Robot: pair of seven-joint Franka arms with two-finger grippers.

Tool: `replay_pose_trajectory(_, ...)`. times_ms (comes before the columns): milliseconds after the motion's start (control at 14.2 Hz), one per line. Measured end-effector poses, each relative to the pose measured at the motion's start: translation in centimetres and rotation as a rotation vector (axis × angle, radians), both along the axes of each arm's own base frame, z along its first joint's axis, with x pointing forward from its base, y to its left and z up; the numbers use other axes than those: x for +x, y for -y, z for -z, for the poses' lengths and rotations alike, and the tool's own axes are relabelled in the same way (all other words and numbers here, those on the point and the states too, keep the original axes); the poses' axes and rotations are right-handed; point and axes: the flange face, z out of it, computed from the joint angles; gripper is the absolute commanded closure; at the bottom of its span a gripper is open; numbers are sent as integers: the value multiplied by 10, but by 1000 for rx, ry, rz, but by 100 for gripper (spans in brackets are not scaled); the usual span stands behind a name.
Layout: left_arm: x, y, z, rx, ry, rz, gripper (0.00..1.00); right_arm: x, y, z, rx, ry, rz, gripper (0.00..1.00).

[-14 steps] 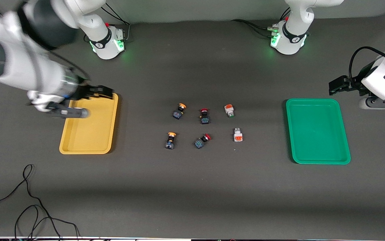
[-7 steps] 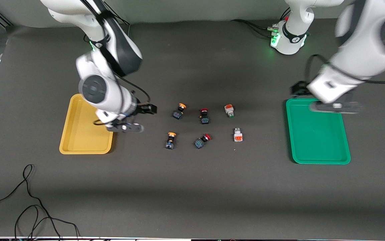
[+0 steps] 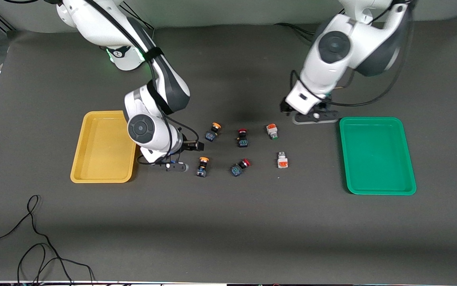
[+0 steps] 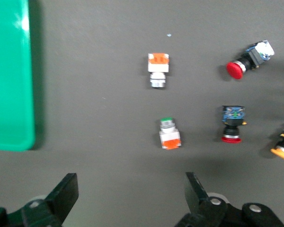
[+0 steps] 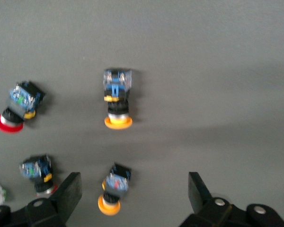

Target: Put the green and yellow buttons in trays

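Note:
I should next grab the yellow button with my right gripper by its blue-and-black body (image 3: 203, 165), behind the neck, to place the button in the yellow tray (image 3: 105, 174).
Two yellow buttons (image 3: 213, 132) (image 3: 202, 166) and two white buttons (image 3: 272, 131) (image 3: 282, 159) lie mid-table between the yellow tray (image 3: 105, 174) and the green tray (image 3: 377, 186). My right gripper (image 3: 171, 166) is open and empty, above the table between the yellow tray and the yellow buttons. In the right wrist view (image 5: 132, 198) both yellow buttons show (image 5: 117, 99) (image 5: 113, 189). My left gripper (image 3: 315, 118) is open and empty, above the table between the white buttons and the green tray. The left wrist view (image 4: 130, 198) shows both white buttons (image 4: 169, 133) (image 4: 158, 69) and the green tray (image 4: 9, 75).
Two red-capped switches (image 3: 243, 138) (image 3: 239, 167) lie between the yellow and white buttons. Both trays hold nothing. A black cable (image 3: 33, 242) loops on the table near the front camera, at the right arm's end.
Both arms have swung in from the table's ends toward the middle. The right gripper left the yellow tray, and the left gripper crossed the green tray. The buttons have not moved.

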Motion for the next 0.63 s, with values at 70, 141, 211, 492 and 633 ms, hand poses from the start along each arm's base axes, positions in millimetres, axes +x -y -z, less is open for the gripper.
replay_pose_trajectory(70,-10,16,6,-7,8,-18,0,3,-1,16,7,7,18,1)
replay_pose_trajectory(141,-17,29,11,-12,11,-26,0,6,-1,32,11,17,35,2)
replay_pose_trajectory(211,-21,37,14,-14,10,-29,0,9,-1,48,15,31,52,2)
replay_pose_trajectory(492,-16,37,30,-15,-3,-41,0,25,-11,89,35,43,95,9)
replay_pose_trajectory(633,-11,37,57,-19,-17,-41,0,33,-16,102,36,58,109,47)
